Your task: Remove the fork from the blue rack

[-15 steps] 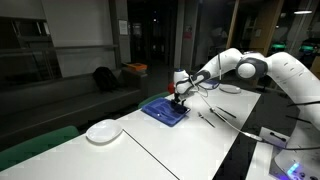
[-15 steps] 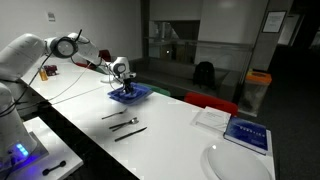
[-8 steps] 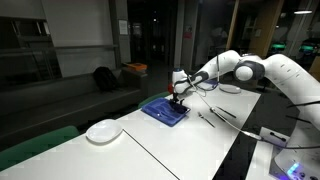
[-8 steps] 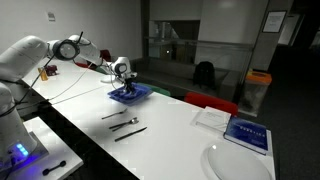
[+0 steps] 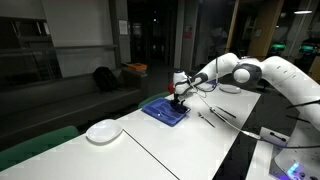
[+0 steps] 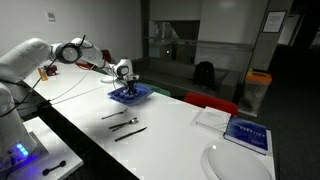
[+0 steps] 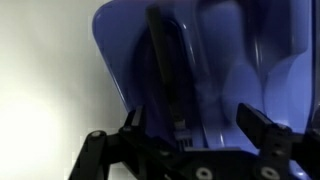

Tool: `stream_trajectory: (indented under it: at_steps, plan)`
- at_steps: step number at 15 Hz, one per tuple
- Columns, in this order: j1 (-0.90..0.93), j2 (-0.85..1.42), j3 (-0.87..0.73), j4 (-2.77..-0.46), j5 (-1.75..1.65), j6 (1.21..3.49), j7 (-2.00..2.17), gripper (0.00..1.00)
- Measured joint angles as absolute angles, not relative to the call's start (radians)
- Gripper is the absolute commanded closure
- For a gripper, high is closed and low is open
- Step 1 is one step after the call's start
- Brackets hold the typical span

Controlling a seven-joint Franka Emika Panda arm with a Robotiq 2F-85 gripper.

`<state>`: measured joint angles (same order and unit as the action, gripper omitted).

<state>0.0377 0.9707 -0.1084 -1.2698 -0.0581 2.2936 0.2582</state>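
My gripper should close on the fork now, because both of its fingertips reach down into the blue rack on either side of the fork's handle.
The blue rack [image 5: 160, 111] lies on the white table and also shows in the other exterior view [image 6: 136, 94]. In the wrist view the rack [image 7: 230, 60] fills the middle and right of the frame, with a dark fork [image 7: 165, 70] lying in its left compartment, tines toward the camera. My gripper [image 7: 195, 128] is open and low over the rack. Its left finger is to the left of the fork and its right finger is far to the right, so the fork lies between them near the left one. In both exterior views the gripper [image 5: 180, 99] [image 6: 124, 88] hangs right over the rack.
A round white plate [image 5: 103, 131] sits at one end of the table and shows in the other exterior view too [image 6: 235, 163]. Dark utensils [image 6: 125, 122] lie loose on the table beside the rack. A blue book [image 6: 240, 130] lies near the plate.
The arm's elbow has shifted slightly. The gripper stays low over the blue rack, still open.
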Motion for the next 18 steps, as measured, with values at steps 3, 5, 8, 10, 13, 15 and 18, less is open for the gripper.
stream_trajectory:
  at_steps: [3, 5, 8, 10, 13, 15, 18]
  plan:
    - [0.019, 0.98, -0.095, -1.259, -0.046, 2.291, 0.241, 0.05]
    - [0.01, 0.983, -0.089, -1.252, -0.041, 2.286, 0.232, 0.13]
    - [0.001, 0.987, -0.082, -1.248, -0.027, 2.277, 0.218, 0.42]
    - [-0.005, 0.989, -0.077, -1.248, -0.022, 2.277, 0.212, 0.58]
    - [-0.011, 0.99, -0.071, -1.248, -0.018, 2.277, 0.21, 0.8]
    - [-0.012, 0.99, -0.07, -1.248, -0.018, 2.277, 0.209, 0.97]
    - [-0.013, 0.989, -0.069, -1.246, -0.017, 2.276, 0.206, 0.97]
